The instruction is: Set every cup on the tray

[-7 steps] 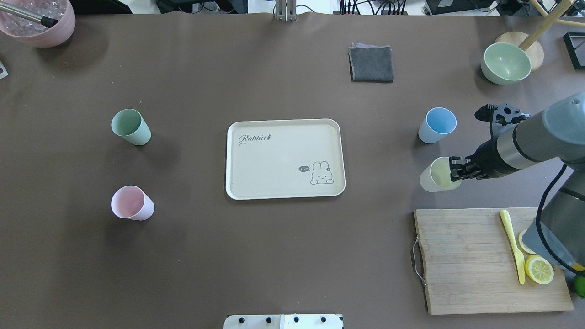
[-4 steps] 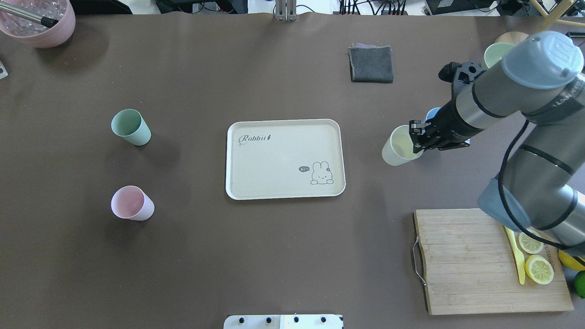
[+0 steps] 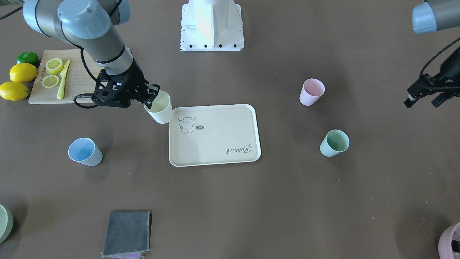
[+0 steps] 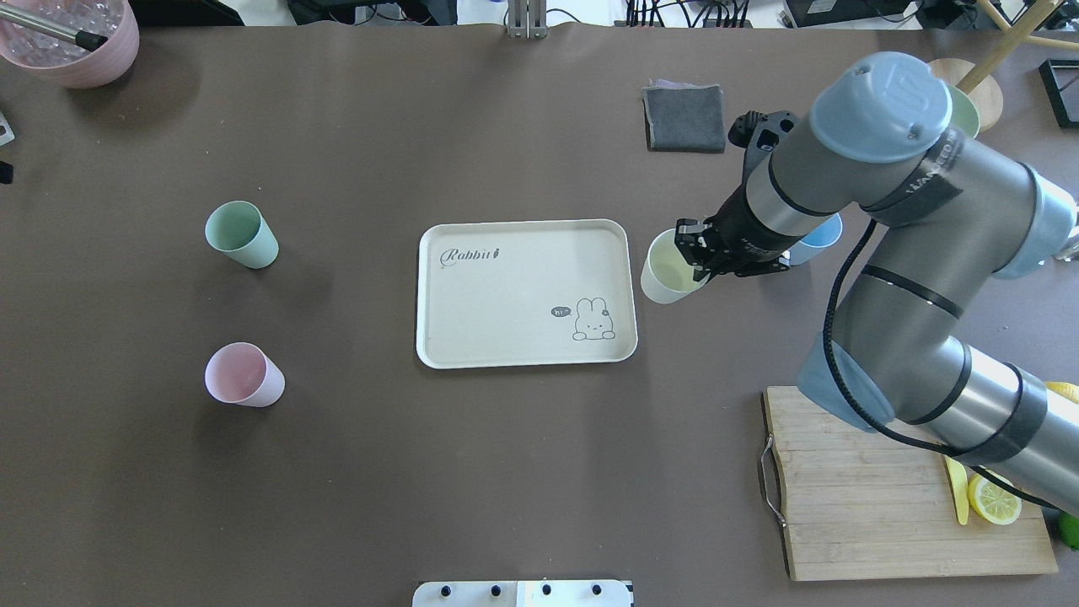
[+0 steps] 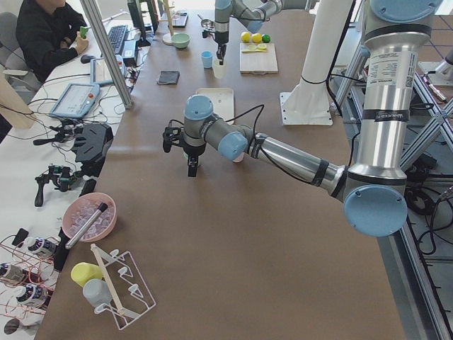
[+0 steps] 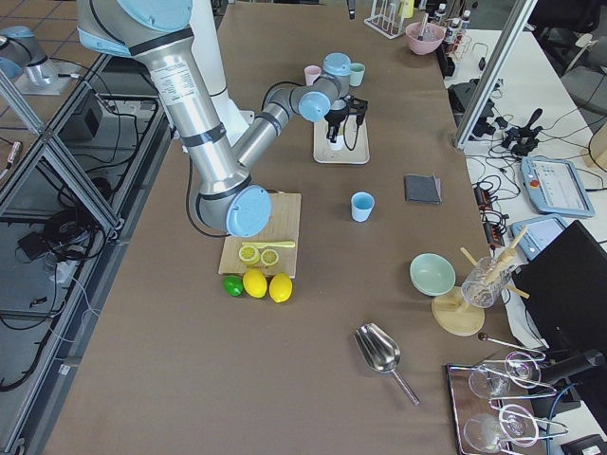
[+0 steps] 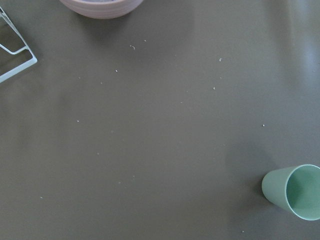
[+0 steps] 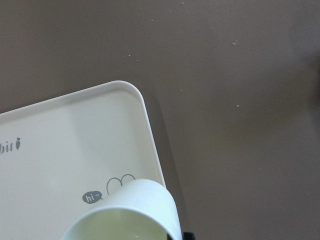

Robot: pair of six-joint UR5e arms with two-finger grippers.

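Note:
The pale yellow cup's base (image 3: pixel 164 119) hangs mostly outside the tray's rim (image 3: pixel 170 130), so it is too early to release. My right gripper keeps hold until the cup is farther inward.
My right gripper (image 4: pixel 696 256) is shut on the rim of the pale yellow cup (image 4: pixel 668 271) and holds it upright just off the cream tray's (image 4: pixel 506 295) right edge. In the front view the cup (image 3: pixel 160 108) hangs by the tray's (image 3: pixel 215 133) rabbit corner. The right wrist view shows the cup (image 8: pixel 135 210) over that corner of the tray (image 8: pixel 75 140). The light blue cup (image 4: pixel 824 239) stands half hidden behind my right arm. The mint green cup (image 4: pixel 241 234) and the pink cup (image 4: pixel 244 375) stand left of the tray. My left gripper (image 3: pixel 423 98) hovers open and empty at the far left.
A wooden cutting board (image 4: pixel 851 480) with lemon slices and a yellow knife lies at the front right. A grey cloth (image 4: pixel 684 118) lies behind the tray. A mauve-pink pot (image 4: pixel 72 46) stands at the back left. A pale-green bowl (image 3: pixel 3 223) is at the back right.
My right arm has swung left with the pale yellow cup, from beside the blue cup to the tray's right edge. The other cups have not moved.

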